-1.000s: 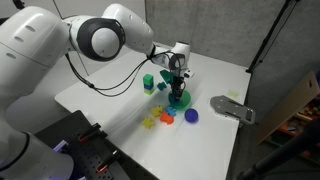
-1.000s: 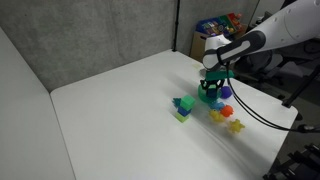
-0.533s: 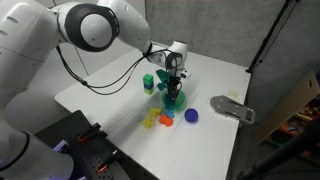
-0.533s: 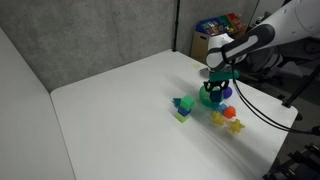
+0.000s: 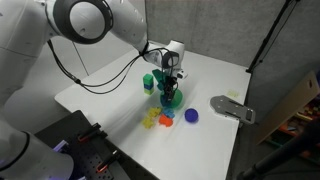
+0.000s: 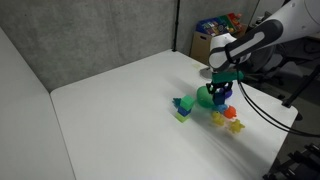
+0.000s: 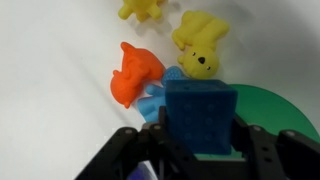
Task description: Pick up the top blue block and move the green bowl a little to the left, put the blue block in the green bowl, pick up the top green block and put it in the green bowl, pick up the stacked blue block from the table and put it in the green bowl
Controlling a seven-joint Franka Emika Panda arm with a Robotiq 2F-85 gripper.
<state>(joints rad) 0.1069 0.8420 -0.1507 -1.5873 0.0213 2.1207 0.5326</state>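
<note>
My gripper will need to move my blue block to the bowl's middle before it lets go. The block is still short of there and would end up on the bowl's rim beside the toys.
My gripper is shut on the top blue block, a small blue cube that fills the middle of the wrist view. It hangs low over the near rim of the green bowl, which also shows in an exterior view and at the right of the wrist view. The top green block sits on a short stack beside the bowl, and the stack shows in an exterior view. The block under it is plainly visible.
Small toys lie close to the bowl: an orange one, yellow ones, a blue ball. A grey metal piece lies near the table's edge. A grey wall stands behind the white table.
The gripper with the blue block has shifted a little towards the block stack, and the green bowl has slid slightly the same way.
</note>
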